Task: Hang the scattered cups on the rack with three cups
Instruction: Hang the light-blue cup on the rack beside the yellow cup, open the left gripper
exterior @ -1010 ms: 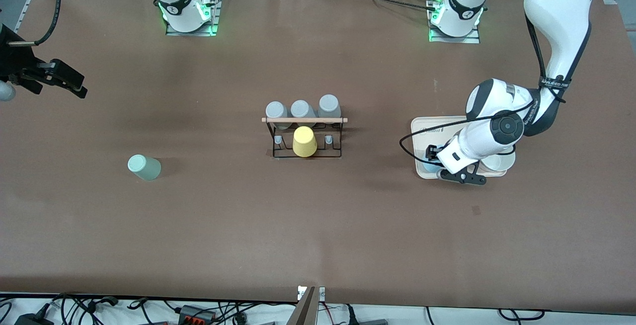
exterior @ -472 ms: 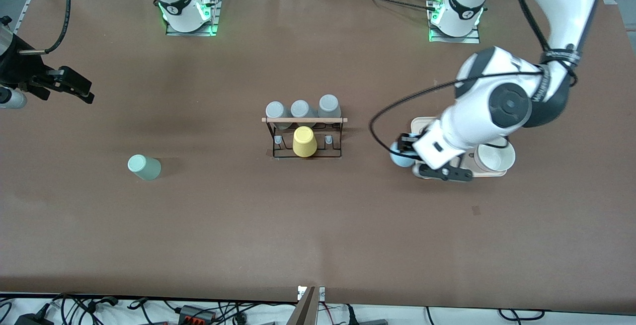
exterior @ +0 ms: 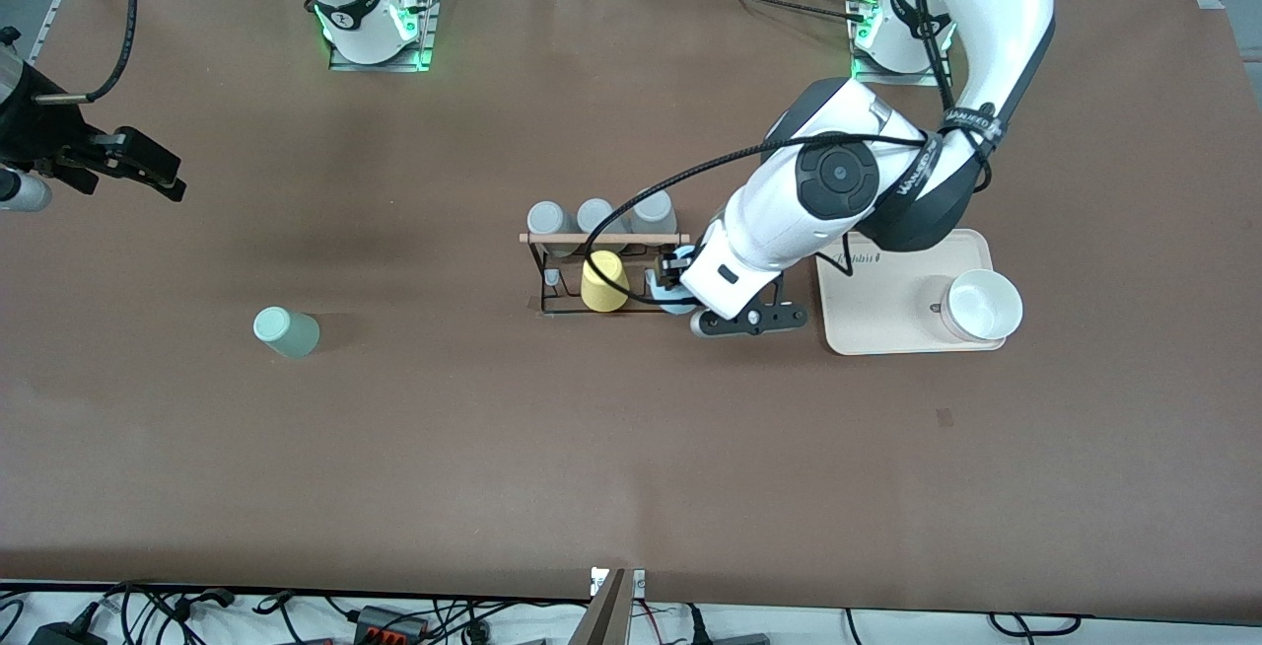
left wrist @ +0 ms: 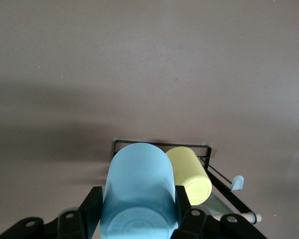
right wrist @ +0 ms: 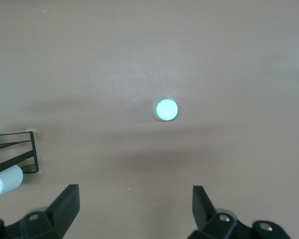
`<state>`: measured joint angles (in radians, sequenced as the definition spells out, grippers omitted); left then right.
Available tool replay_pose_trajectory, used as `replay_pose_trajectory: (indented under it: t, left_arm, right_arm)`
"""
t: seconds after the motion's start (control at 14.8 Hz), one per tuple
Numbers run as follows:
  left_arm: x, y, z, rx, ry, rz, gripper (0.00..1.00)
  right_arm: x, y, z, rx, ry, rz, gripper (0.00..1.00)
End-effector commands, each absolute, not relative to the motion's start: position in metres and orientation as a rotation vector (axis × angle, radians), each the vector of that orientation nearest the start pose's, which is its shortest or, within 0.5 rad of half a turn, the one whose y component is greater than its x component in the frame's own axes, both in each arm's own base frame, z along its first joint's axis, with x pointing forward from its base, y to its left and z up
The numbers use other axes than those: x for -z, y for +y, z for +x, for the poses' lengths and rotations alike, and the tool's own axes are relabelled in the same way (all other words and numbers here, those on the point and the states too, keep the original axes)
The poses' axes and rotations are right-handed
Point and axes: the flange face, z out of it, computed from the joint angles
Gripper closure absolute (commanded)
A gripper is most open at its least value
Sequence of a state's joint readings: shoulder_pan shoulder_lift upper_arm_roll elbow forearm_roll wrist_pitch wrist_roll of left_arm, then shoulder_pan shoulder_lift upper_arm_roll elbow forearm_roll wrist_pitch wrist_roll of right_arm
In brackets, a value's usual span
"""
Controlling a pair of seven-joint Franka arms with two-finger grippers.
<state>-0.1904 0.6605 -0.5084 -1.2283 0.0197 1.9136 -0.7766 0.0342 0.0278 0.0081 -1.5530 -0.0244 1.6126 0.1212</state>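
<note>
The light blue cup hangs above the rack, higher than the yellow cup. For now, my left gripper keeps hold of it and should lower it about 9 cm onto the rack before letting go.
The black wire rack [exterior: 562, 308] with a wooden rod [exterior: 603, 239] stands mid-table. Three grey cups [exterior: 595, 216] hang on its farther side and a yellow cup [exterior: 603, 281] on its nearer side. My left gripper [exterior: 676, 292] is shut on the light blue cup [exterior: 676, 305] at the rack's end toward the left arm. In the left wrist view the light blue cup [left wrist: 138, 186] sits between the fingers [left wrist: 92, 206], beside the yellow cup [left wrist: 189, 172]. The mint cup [exterior: 286, 332] lies on the table toward the right arm's end. My right gripper [exterior: 163, 175] hangs open, high over that end, with the mint cup [right wrist: 165, 109] below it.
A cream tray [exterior: 877, 320] lies toward the left arm's end of the table and holds a white mug [exterior: 981, 307]. A free peg [left wrist: 237, 182] of the rack shows beside the yellow cup. The right wrist view catches the rack's corner [right wrist: 32, 149].
The left arm has carried the light blue cup off the tray and across to the rack's end. The right gripper has stayed nearly where it was.
</note>
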Motion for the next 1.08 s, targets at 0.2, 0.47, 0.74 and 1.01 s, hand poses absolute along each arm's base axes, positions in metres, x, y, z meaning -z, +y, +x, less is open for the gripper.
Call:
replay_pose_trajectory:
  t: [0.2, 0.47, 0.74, 1.01]
  left_arm:
    - [-0.412, -0.428, 0.606, -0.253, -0.277, -3.381, 0.99]
    - [-0.394, -0.434, 0.604, -0.283, -0.258, -3.363, 0.99]
    - [-0.381, -0.438, 0.599, -0.209, -0.186, -3.302, 0.99]
    - [-0.352, -0.454, 0.588, -0.217, -0.115, -3.253, 0.96]
  right_arm:
    - [-0.629, 0.020, 0.563, 0.054, 0.101, -3.146, 0.00]
    - [-0.601, 0.019, 0.572, -0.051, 0.096, -3.154, 0.00]
    - [-0.511, -0.002, 0.598, -0.297, -0.020, -3.144, 0.00]
    - [-0.430, -0.027, 0.631, -0.327, -0.003, -3.172, 0.00]
